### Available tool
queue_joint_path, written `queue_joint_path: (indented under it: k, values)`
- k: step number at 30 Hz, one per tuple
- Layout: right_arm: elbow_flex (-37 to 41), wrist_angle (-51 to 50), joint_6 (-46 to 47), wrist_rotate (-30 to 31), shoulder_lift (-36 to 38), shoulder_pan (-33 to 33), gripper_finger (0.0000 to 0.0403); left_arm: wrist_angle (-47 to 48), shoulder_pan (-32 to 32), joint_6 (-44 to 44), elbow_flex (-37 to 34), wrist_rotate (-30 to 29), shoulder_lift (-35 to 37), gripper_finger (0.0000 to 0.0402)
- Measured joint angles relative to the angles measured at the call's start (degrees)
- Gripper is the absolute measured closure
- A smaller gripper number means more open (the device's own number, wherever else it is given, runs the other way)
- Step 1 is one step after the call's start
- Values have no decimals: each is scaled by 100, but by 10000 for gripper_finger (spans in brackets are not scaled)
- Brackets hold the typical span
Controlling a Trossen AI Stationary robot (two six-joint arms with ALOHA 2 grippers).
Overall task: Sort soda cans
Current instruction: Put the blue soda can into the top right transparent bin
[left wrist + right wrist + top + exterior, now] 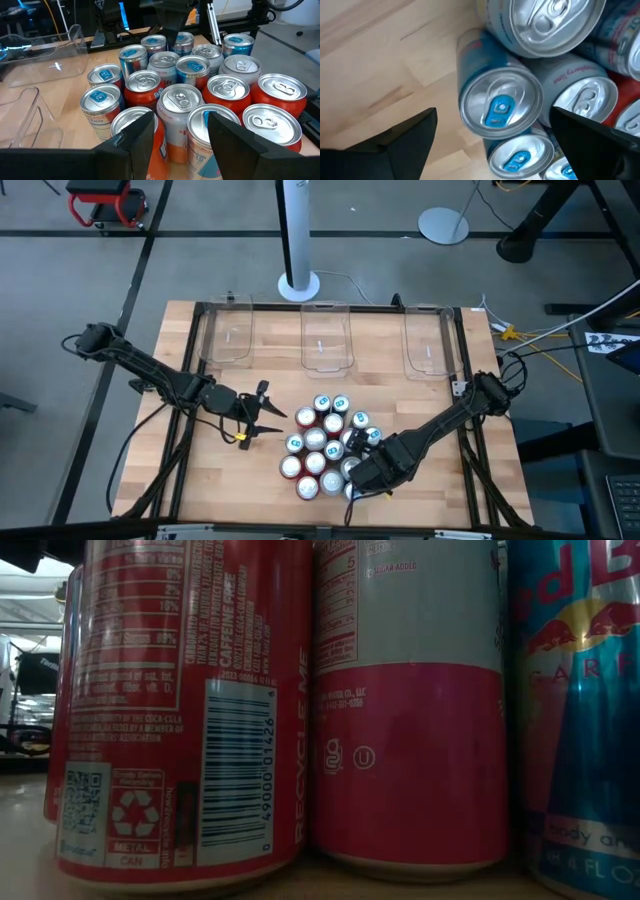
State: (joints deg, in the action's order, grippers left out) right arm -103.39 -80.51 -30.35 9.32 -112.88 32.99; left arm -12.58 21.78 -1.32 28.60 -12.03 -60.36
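I am not ready to close my right gripper yet: the teal can has its silver top [502, 103] below my fingers in the right wrist view, so I should lower first, then close on the can.
Several soda cans [325, 445] stand upright in a tight cluster on the wooden table, with teal, red and silver-and-red bodies and silver tops. The low view shows a red can [180, 710], a silver-and-red can [410, 710] and a teal can [580, 710] from close up. My left gripper [270, 412] is open, just left of the cluster, and the cans [180, 100] fill its wrist view beyond the gripper [180, 137]. My right gripper [362, 472] is open above the cluster's near right side. Its fingers [405, 140] stand on either side of a teal can [500, 105] without touching it.
Three clear plastic bins [228, 330], [325, 335], [425, 340] lie in a row along the table's far edge. A black frame [465, 350] borders the table. Bare wood [230, 470] lies left of the cluster and between the cans and the bins.
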Motion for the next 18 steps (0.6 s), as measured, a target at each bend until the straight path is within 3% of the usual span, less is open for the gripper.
queue_joint_path:
  k: [18]
  values:
    - [827,590,-83,-214,4,-2,17,-7,-2,-15,0,0,0,227]
